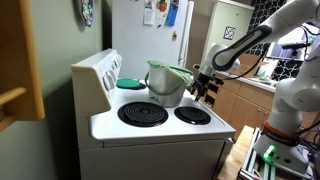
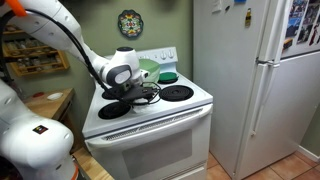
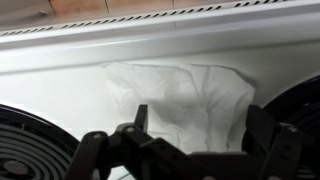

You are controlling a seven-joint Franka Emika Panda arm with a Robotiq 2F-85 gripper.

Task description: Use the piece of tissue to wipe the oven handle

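Note:
The gripper should grab the tissue [image 3: 185, 95] across its near part next and bunch it between the fingers. The tissue's far part then stays loose to wipe the oven handle.
A white crumpled tissue [image 3: 185, 95] lies on the white stove top between two black coil burners. In the wrist view my gripper [image 3: 200, 130] is open, with one dark finger on each side of the tissue's near part, just above it. In both exterior views the gripper [image 1: 203, 88] [image 2: 130, 92] is low over the stove top near its front edge. The tissue is hidden by the gripper in the first, and shows faintly just below it in the second. The oven handle [image 2: 150, 129] runs across the top of the oven door, below the gripper.
A pale green bucket [image 1: 165, 82] stands at the back of the stove, with a green dish [image 1: 130, 84] beside it. Coil burners [image 1: 143, 113] [image 3: 25, 150] flank the tissue. A white fridge [image 2: 260, 80] stands beside the stove. Wooden cabinets [image 1: 245, 100] are behind the arm.

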